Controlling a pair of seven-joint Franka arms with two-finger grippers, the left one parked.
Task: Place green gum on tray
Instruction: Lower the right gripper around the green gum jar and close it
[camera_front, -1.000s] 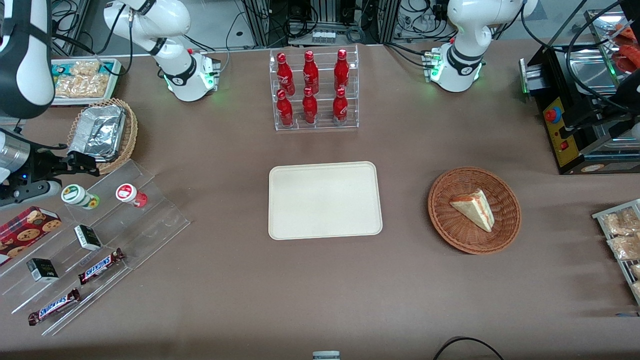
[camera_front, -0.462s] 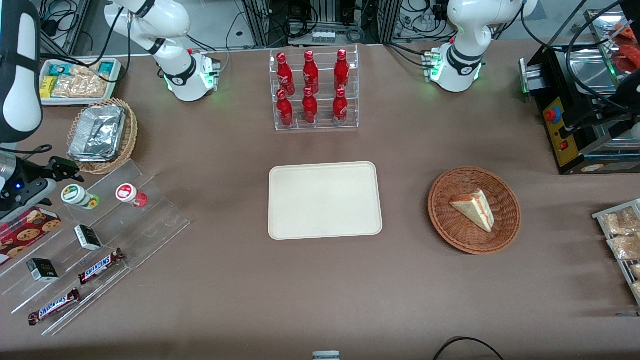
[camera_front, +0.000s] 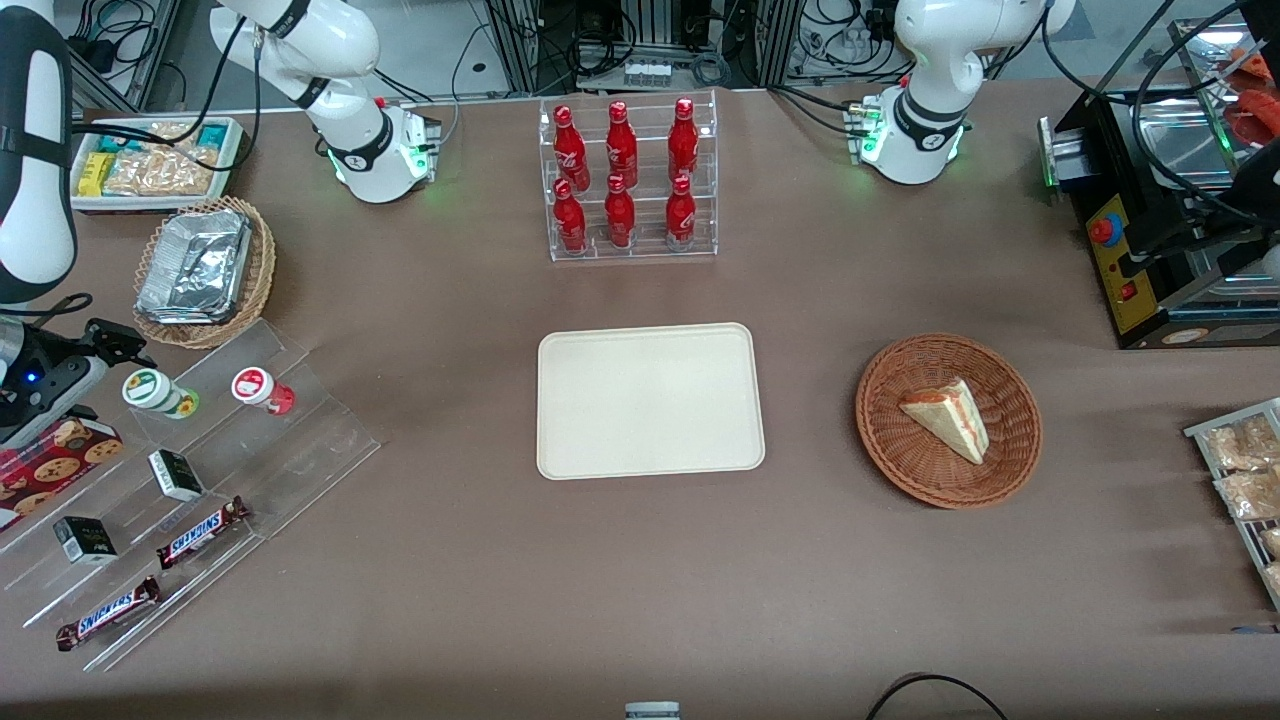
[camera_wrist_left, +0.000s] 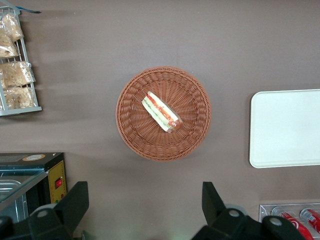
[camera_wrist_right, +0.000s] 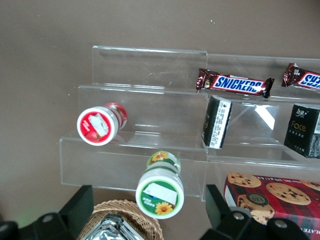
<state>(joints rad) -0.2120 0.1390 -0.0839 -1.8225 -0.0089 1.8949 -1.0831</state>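
My gripper is to grab the gum bottle by its rounded body (camera_front: 179, 401) next, and then it can place the bottle on the cream tray (camera_front: 650, 345).
The green gum (camera_front: 158, 392) lies on the top step of a clear acrylic stand (camera_front: 300, 440), its white-and-green lid facing up. In the right wrist view the green gum (camera_wrist_right: 160, 189) shows between my two open fingers. My gripper (camera_front: 112, 342) hovers open and empty well above the gum, slightly farther from the front camera and toward the working arm's end of the table; it also shows in the right wrist view (camera_wrist_right: 148, 196). The cream tray (camera_front: 650, 345) lies at the table's middle, bare, and shows in the left wrist view (camera_wrist_left: 285, 127).
A red gum bottle (camera_front: 262, 390) lies beside the green one (camera_wrist_right: 98, 125). A wicker basket with a foil container (camera_front: 205, 270) is close by. The stand holds Snickers bars (camera_front: 200, 530) and dark boxes (camera_front: 175, 474). A cookie box (camera_front: 50, 465), cola rack (camera_front: 625, 180) and sandwich basket (camera_front: 948, 420) stand around.
My gripper has moved from over the foil basket's edge toward the working arm's end of the table, ending beside the green gum. Nothing else moved.
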